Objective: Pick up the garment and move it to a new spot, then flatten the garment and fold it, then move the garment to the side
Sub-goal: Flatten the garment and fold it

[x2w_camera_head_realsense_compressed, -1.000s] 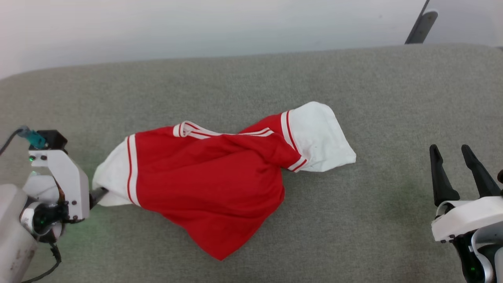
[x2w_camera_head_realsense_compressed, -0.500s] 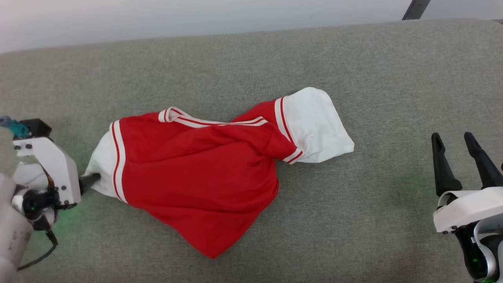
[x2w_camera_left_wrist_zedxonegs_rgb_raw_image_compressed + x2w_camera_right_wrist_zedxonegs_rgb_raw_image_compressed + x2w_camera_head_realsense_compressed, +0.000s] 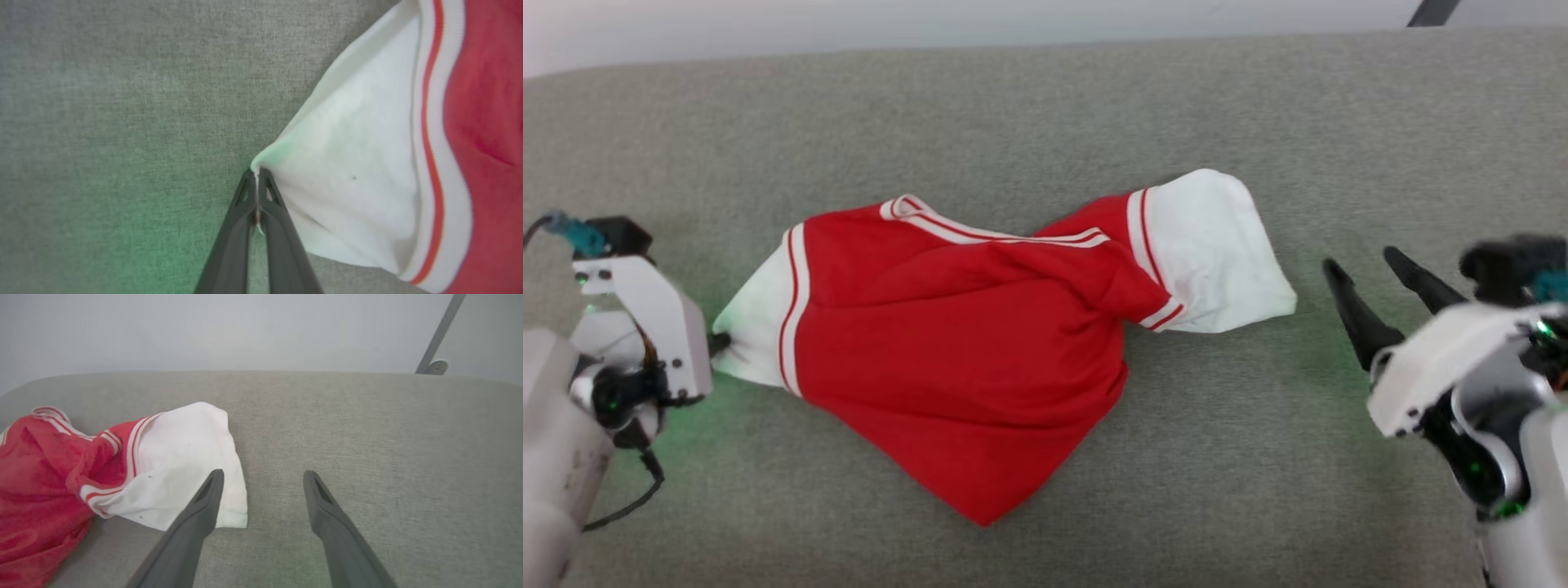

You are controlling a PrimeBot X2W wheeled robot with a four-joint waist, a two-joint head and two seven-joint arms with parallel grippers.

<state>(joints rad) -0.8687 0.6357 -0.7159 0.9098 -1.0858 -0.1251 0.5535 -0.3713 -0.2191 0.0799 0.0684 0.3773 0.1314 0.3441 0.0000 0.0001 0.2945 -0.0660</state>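
Note:
I should reach for the free white sleeve with my right gripper and grip its open hem edge (image 3: 1285, 280), because the garment (image 3: 964, 359) lies slack and crumpled on the surface.
The garment (image 3: 964, 359), a red jersey with white sleeves and striped trim, lies crumpled on the grey surface; its number and lettering are hidden. My left gripper (image 3: 719, 343) is shut on the edge of the garment's left white sleeve (image 3: 359, 179), with a thin fold of cloth pinched between the fingertips (image 3: 256, 176). My right gripper (image 3: 1364, 273) stands open just right of the other white sleeve (image 3: 1217, 245), apart from it. In the right wrist view the right gripper (image 3: 263, 475) spans bare surface, its left finger (image 3: 204, 506) overlapping the sleeve's corner (image 3: 184, 465).
The grey fabric-covered surface (image 3: 1258, 490) stretches wide around the garment, its far edge meeting a pale wall (image 3: 245, 330). A dark slanted metal leg (image 3: 439, 335) with a round foot stands behind the far right edge.
The head camera shifted between frames. My right gripper has swung in toward the garment's right sleeve. The left gripper has closed on the left sleeve.

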